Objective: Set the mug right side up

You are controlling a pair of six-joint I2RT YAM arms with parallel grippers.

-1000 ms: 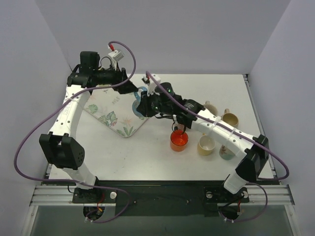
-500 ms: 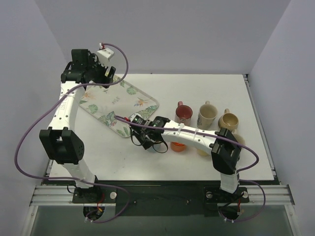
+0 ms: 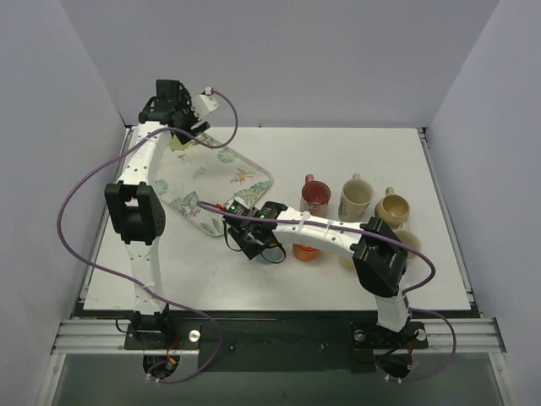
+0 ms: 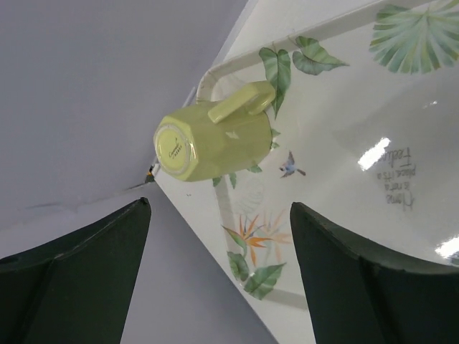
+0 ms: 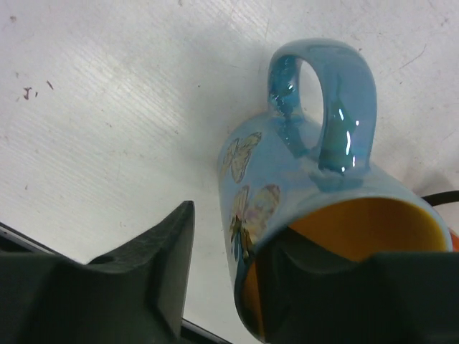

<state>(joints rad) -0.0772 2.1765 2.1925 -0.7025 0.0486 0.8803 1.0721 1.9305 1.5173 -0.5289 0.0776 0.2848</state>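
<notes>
The yellow-green mug should be picked up next by its handle (image 4: 245,100) with my left gripper. The mug's body then stays free for my right gripper to set it upright.
A blue mug (image 5: 308,179) with butterflies and an orange inside stands on the white table, mouth toward the right wrist camera and handle away from it. My right gripper (image 5: 244,247) is open and straddles its wall, one finger inside the mug and the other finger (image 5: 154,265) outside with a gap. In the top view the right gripper (image 3: 251,239) hides this mug. A yellow-green mug (image 4: 215,140) stands upside down at the tray's far corner (image 3: 179,144). My left gripper (image 4: 222,287) is open and empty above it (image 3: 188,127).
The floral tray (image 3: 215,182) lies at the back left. A red mug (image 3: 315,196), a cream mug (image 3: 356,197) and a tan mug (image 3: 393,207) stand upright in a row at the right. An orange mug (image 3: 306,252) sits partly under my right arm. Grey walls enclose the table.
My right arm carried the blue mug from the tray down to the table in front of it. My left arm swung along the back to the tray's far corner over the yellow-green mug.
</notes>
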